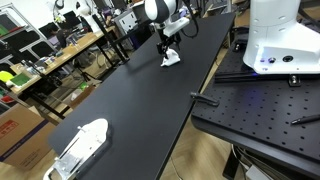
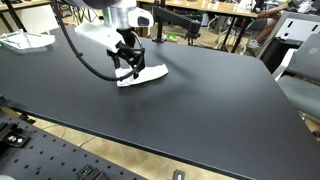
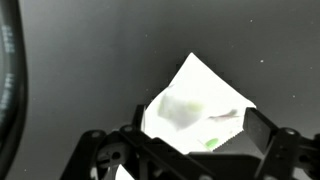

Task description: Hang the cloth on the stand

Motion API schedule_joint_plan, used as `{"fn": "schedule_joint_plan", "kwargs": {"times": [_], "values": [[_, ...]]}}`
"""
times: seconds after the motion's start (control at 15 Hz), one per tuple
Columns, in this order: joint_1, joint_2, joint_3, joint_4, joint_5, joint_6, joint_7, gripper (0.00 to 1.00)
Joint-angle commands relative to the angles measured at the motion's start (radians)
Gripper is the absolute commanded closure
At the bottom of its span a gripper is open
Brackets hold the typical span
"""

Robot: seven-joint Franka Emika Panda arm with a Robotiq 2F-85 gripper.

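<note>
The robot's gripper should next grab the white cloth (image 1: 171,61) (image 3: 196,105) by its crumpled part near the green marks. It should hang the cloth on the stand that way, and the rest should drape free.
A white cloth (image 1: 171,61) with faint green marks lies crumpled on the black table (image 1: 130,100), at its far part. It shows in both exterior views (image 2: 141,76) and fills the middle of the wrist view (image 3: 195,100). My gripper (image 1: 167,47) is right above it (image 2: 127,66), fingertips down at the cloth. In the wrist view the two fingers (image 3: 197,135) stand wide apart with the cloth between them, so the gripper is open. A white stand-like object (image 1: 80,148) lies at the other end of the table, far from the cloth (image 2: 25,40).
A white machine (image 1: 285,35) sits on a black perforated board (image 1: 260,105) beside the table. Cluttered work benches (image 1: 50,60) and chairs stand around. A black cable (image 2: 85,55) hangs from the arm over the table.
</note>
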Motion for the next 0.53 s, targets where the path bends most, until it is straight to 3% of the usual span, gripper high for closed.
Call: {"fn": "schedule_joint_plan", "kwargs": {"times": [0.0, 0.2, 0.27, 0.47], "values": [[-0.002, 0.027, -0.012, 0.027, 0.01, 0.026, -0.021, 0.0], [-0.004, 0.042, -0.023, 0.046, 0.005, 0.032, -0.027, 0.0], [-0.003, 0.047, -0.029, 0.055, 0.002, 0.03, -0.03, 0.17], [-0.014, 0.061, -0.028, 0.075, 0.004, 0.024, -0.053, 0.4]]}}
